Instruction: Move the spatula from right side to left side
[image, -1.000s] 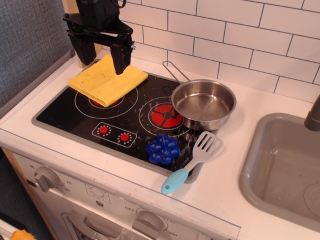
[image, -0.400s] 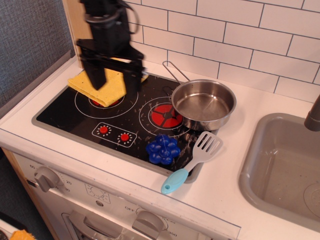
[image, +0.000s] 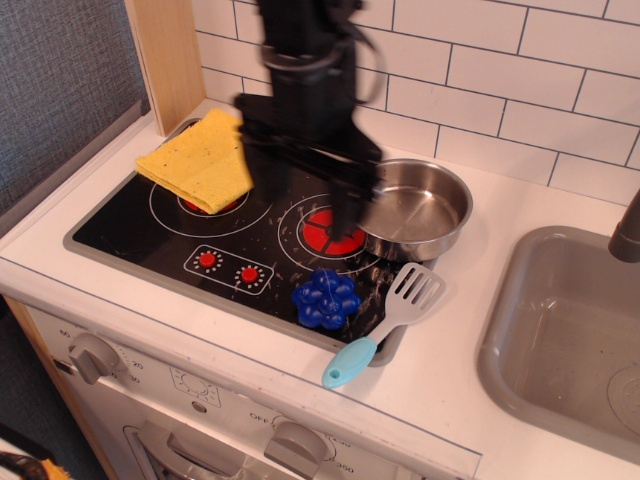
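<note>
The spatula needs to go to the left side of the stovetop (image: 140, 225), so my gripper needs to grab the spatula by its light-blue handle (image: 351, 361) next.
The spatula (image: 385, 325) lies at the front right corner of the black stovetop (image: 140, 225), grey slotted head toward the pan, light-blue handle toward the front edge. My gripper (image: 310, 205) is blurred by motion, open and empty, hanging above the middle of the stovetop. It is up and to the left of the spatula, apart from it, with one finger (image: 350, 205) in front of the pan's left rim.
A steel pan (image: 415, 208) sits at the right rear corner of the stovetop. A blue bumpy round toy (image: 325, 297) lies just left of the spatula. A yellow cloth (image: 200, 158) covers the left rear burner. A grey sink (image: 565, 330) is at the right.
The gripper has moved right and toward the front, from above the yellow cloth to above the stovetop's middle near the pan. The spatula and other objects have not moved.
</note>
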